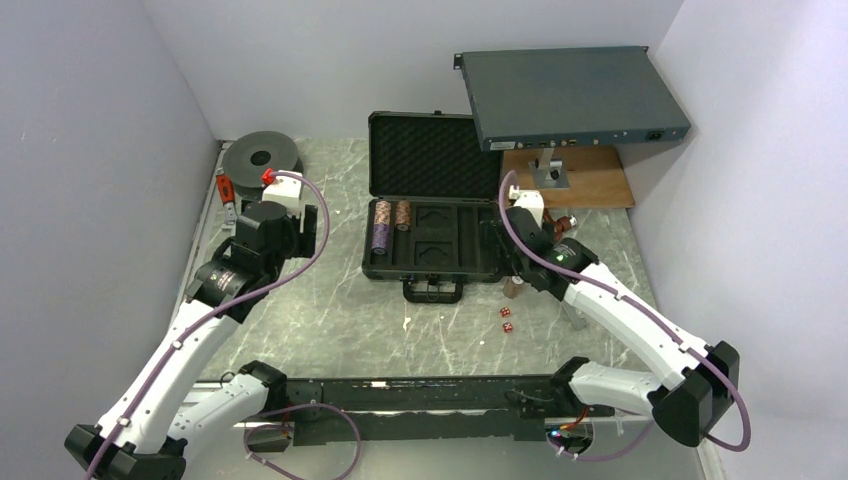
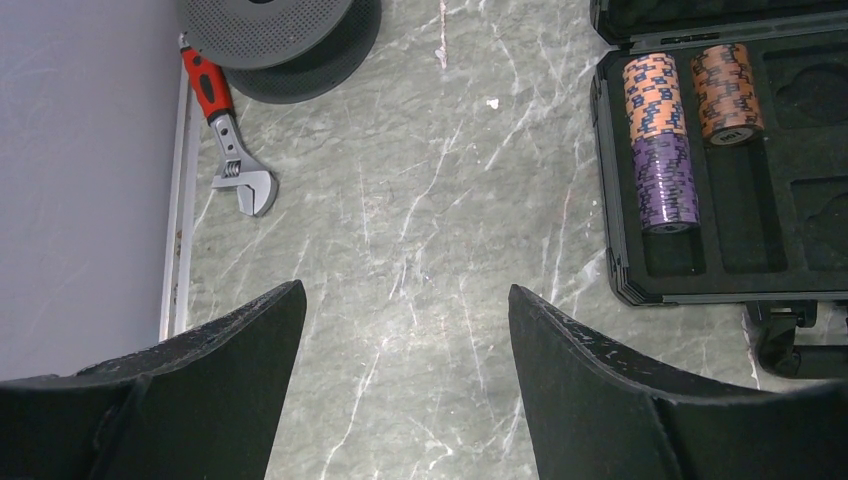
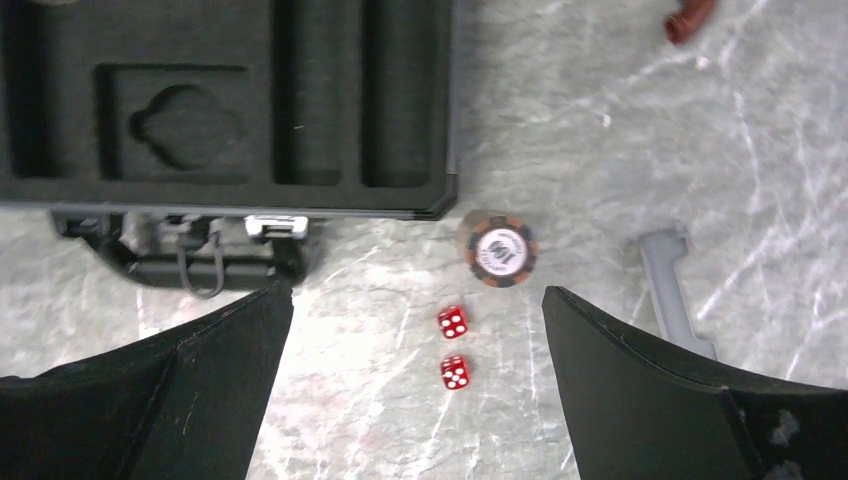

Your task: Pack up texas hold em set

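Observation:
I will next grab the brown chip stack by its white-labelled end (image 1: 516, 281) with my right gripper. The stack will then fill an empty slot of the briefcase tray (image 1: 468, 228).
The black briefcase (image 1: 432, 262) lies open mid-table, its egg-crate foam lid (image 1: 430, 155) upright at the back. In the slotted tray (image 2: 800, 215) lie an orange-brown stack over a purple stack (image 2: 664, 180) and a second brown stack (image 2: 727, 92). One brown chip stack (image 3: 498, 250) stands on the table by the case's front right corner. Two red dice (image 3: 452, 321) lie just in front of it. My right gripper (image 3: 415, 290) is open and empty above the dice. My left gripper (image 2: 400, 290) is open and empty over bare table left of the case.
A grey rack box (image 1: 570, 95) hangs over a wooden board (image 1: 590, 180) at the back right. A dark spool (image 1: 262, 155) and a red-handled wrench (image 2: 228, 140) lie at the back left. A grey metal piece (image 3: 668, 290) lies right of the dice.

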Controlling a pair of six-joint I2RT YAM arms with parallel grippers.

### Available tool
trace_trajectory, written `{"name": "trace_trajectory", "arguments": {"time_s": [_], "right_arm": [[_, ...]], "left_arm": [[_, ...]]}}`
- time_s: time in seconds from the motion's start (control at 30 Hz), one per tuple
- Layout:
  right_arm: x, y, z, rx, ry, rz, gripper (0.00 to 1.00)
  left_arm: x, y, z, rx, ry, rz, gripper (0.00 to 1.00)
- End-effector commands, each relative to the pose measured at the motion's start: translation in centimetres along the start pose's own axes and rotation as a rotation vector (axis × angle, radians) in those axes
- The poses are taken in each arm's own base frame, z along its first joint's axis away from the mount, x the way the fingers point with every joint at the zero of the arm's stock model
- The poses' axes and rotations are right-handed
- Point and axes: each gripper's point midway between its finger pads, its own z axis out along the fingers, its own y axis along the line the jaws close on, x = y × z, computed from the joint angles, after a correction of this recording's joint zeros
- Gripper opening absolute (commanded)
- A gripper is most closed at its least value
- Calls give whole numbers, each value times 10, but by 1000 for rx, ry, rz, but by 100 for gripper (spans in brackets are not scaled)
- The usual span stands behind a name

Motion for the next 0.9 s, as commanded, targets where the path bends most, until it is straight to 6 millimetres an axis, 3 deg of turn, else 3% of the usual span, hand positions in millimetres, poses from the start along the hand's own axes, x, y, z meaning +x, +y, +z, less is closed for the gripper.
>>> {"name": "trace_trajectory", "arguments": {"time_s": [0.0,0.17,0.47,0.87], "right_arm": [[12,-38,12,152,51,91,99],[26,-51,32,157,119,189,98],[41,-50,57,145,180,254,92],[62,-58,76,170,233,273,84]], "left_arm": [[-5,2,1,-9,-23,-7,80],[-4,2,3,-12,-17,-4,80],[-3,2,3,-15,-14,-3,80],[-4,2,2,-14,-17,-3,80]]}}
